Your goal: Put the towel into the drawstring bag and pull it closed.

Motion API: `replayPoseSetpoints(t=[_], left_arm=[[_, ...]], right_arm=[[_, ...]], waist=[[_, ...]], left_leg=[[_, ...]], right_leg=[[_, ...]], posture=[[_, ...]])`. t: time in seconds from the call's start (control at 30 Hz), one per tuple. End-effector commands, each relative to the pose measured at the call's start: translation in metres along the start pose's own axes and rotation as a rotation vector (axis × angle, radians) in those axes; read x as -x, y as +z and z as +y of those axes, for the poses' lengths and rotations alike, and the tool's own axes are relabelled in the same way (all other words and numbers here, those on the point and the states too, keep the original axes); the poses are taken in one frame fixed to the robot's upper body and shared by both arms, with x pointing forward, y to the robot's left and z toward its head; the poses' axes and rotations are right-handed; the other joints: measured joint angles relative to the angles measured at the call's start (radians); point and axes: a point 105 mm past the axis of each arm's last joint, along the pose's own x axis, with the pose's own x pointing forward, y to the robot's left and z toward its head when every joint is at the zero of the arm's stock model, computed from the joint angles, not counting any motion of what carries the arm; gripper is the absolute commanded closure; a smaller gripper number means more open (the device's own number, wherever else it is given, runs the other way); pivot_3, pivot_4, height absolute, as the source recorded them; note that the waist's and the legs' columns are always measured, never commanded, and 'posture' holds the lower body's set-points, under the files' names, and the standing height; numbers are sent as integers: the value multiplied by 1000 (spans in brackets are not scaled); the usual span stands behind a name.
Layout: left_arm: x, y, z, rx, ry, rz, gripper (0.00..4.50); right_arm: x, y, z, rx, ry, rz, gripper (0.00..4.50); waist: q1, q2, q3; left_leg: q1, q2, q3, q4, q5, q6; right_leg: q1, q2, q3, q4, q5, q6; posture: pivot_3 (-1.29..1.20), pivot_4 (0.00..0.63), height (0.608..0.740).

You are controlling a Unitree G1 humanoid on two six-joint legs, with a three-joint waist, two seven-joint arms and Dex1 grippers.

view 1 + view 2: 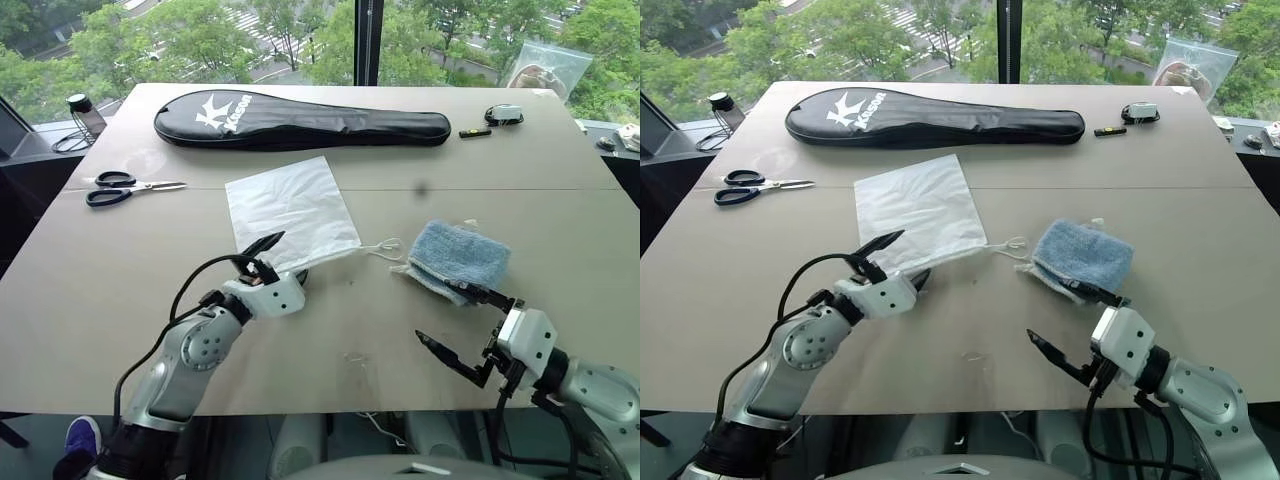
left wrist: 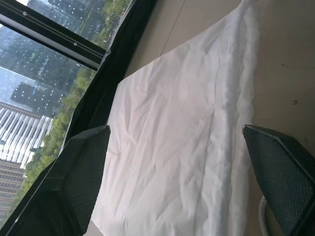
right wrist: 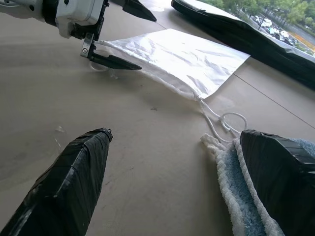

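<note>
The left gripper grabs the drawstring bag by its hem next, since the edge of the bag's opening lies spread out right by its open fingers.
The drawstring bag, a thin white pouch, lies flat mid-table, its cords trailing toward the towel. The towel, light blue and fluffy, lies folded to the bag's right. My left gripper is open at the bag's near edge, one finger above the fabric and one beside it; the left wrist view shows the bag between its fingers. My right gripper is open just in front of the towel, its upper finger at the towel's near edge. In the right wrist view the towel sits beside one finger.
A long black racket cover lies across the far side of the table. Scissors rest at the left, a clear plastic bag and a small black device at the far right. The table's near edge runs below both grippers.
</note>
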Motion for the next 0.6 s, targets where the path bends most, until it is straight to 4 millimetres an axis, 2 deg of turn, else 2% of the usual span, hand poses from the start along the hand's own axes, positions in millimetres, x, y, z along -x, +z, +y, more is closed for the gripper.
replayPoseSetpoints(t=[0.03,0.2,0.37,0.6], left_arm=[[-4,10,6,7,51,-45,40],[-1,9,6,16,59,-34,40],[-12,8,12,-11,92,-10,40],[-25,4,14,51,115,44,40]], right_arm=[[1,13,0,36,0,-31,0],[3,12,0,35,-4,-25,0],[3,10,0,33,-6,-18,0],[1,8,-1,32,-19,-4,0]], waist=[[0,0,0],[-1,0,0],[2,0,0],[0,0,0]], left_leg=[[0,0,0,0,0,0],[0,0,0,0,0,0],[0,0,0,1,0,0],[0,-1,0,1,0,0]], right_leg=[[0,0,0,0,0,0],[0,0,0,0,2,3],[0,0,-1,0,2,3],[0,1,-1,1,2,4]], posture=[[0,150,740],[0,150,740],[0,150,740],[0,150,740]])
